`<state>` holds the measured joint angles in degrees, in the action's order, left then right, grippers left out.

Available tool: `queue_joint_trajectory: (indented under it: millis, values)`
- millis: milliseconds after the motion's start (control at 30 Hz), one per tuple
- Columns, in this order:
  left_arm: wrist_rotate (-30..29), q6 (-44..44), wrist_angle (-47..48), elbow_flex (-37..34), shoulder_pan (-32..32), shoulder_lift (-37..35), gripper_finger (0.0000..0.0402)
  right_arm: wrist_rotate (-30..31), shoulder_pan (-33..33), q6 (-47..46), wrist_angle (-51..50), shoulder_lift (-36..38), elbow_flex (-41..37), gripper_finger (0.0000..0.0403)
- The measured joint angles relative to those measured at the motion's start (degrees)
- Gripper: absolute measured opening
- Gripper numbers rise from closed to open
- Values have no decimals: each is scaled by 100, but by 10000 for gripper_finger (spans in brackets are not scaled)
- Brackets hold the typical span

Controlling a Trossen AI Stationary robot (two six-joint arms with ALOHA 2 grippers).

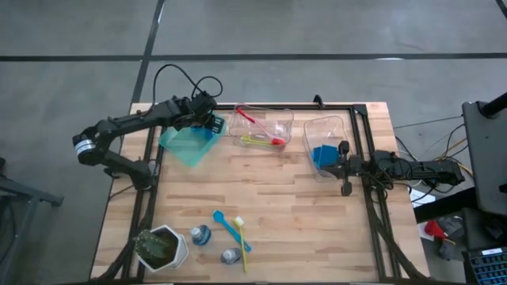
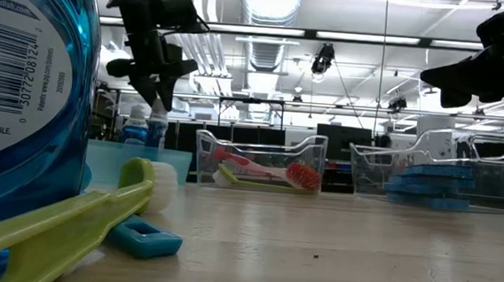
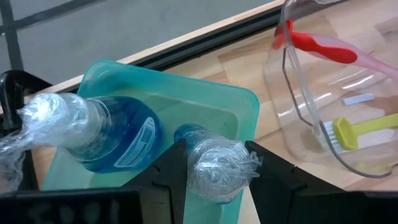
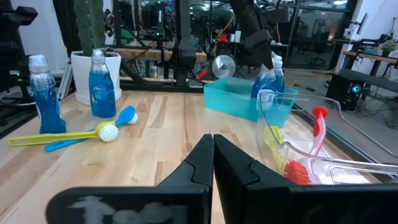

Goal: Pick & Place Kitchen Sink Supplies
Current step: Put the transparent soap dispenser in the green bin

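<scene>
I should let go of the bottle with my left gripper now. The bottle would stand, because the bottle's blue base (image 3: 188, 131) is inside the teal bin's rim (image 3: 252, 106).
My left gripper (image 1: 212, 123) hangs over the teal bin (image 1: 190, 144) at the far left, shut on a small clear bottle of blue liquid (image 3: 189, 134). A second bottle (image 3: 118, 134) is inside that bin. Two more bottles (image 1: 200, 235) (image 1: 230, 256) stand near the front edge beside a blue brush (image 1: 226, 224) and a yellow-green brush (image 1: 241, 237) lying flat. My right gripper (image 4: 213, 140) waits shut at the right edge, touching nothing. My left gripper pinches the bottle's plastic-wrapped cap end (image 3: 214, 167) between its two fingers. The fingers slant down from above the bin's far side. The bottle hangs upright below them (image 2: 154, 123), its lower part inside the teal bin; whether it touches the bin's floor is hidden by the wall.
A clear bin (image 1: 261, 131) at the far middle holds a pink brush (image 1: 247, 117) and a yellow-green brush (image 1: 257, 141). Another clear bin (image 1: 326, 134) to its right holds blue sponges (image 1: 323, 156). A white pot with a plant (image 1: 162, 247) stands at the near left corner.
</scene>
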<state>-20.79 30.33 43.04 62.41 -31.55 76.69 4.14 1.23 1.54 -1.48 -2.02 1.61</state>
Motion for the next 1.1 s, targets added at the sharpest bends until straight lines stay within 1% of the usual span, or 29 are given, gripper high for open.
queue_joint_trajectory:
  millis: [100,300,600,733,1000,1100]
  values:
    - [77,-20,0,0,0,0,136,0,-1,0,0,-2,0,8]
    - [28,26,1,0,0,0,142,0,0,0,0,0,0,9]
    - [-28,15,-4,2,0,0,213,-2,-2,0,0,-2,0,9]
    - [-24,-158,23,70,2,-6,233,-1,-2,0,1,-1,0,9]
    - [-3,-289,46,367,28,-218,237,-1,-1,0,0,-2,0,9]
    - [187,-323,50,471,76,-370,236,0,-1,0,0,-1,0,9]
